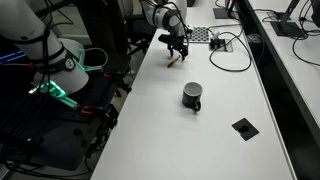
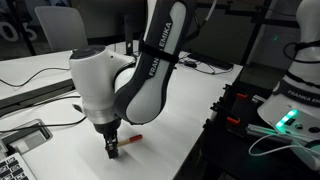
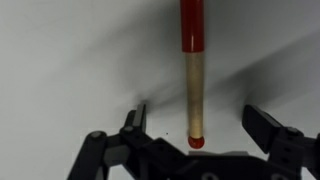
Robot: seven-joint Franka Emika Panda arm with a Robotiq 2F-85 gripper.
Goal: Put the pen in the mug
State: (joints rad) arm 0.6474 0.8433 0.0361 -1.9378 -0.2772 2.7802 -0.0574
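Observation:
I need to close my gripper on the pen's tan part by its red tip (image 1: 178,57) (image 3: 195,118) now. It is midway between my fingers, so they would hold the tan part.
The pen (image 3: 192,70) is a thin stick, red at the far part, tan in the middle, with a red tip near the jaws; it lies on the white table. In the wrist view my gripper (image 3: 198,122) is open, its fingers well apart on both sides of the pen's near end, not touching it. In an exterior view the gripper (image 1: 178,52) hangs low over the pen (image 1: 174,61) at the table's far part; it also shows in the other exterior view (image 2: 112,150) with the pen (image 2: 128,143) beside it. The dark mug (image 1: 192,96) stands mid-table, apart.
A flat black square plate (image 1: 244,127) lies near the mug. Black cables (image 1: 232,52) and a checkerboard (image 1: 200,34) lie at the table's far end. My arm's base with green lights (image 1: 60,85) stands beside the table. The checkerboard's corner (image 2: 12,165) shows nearby.

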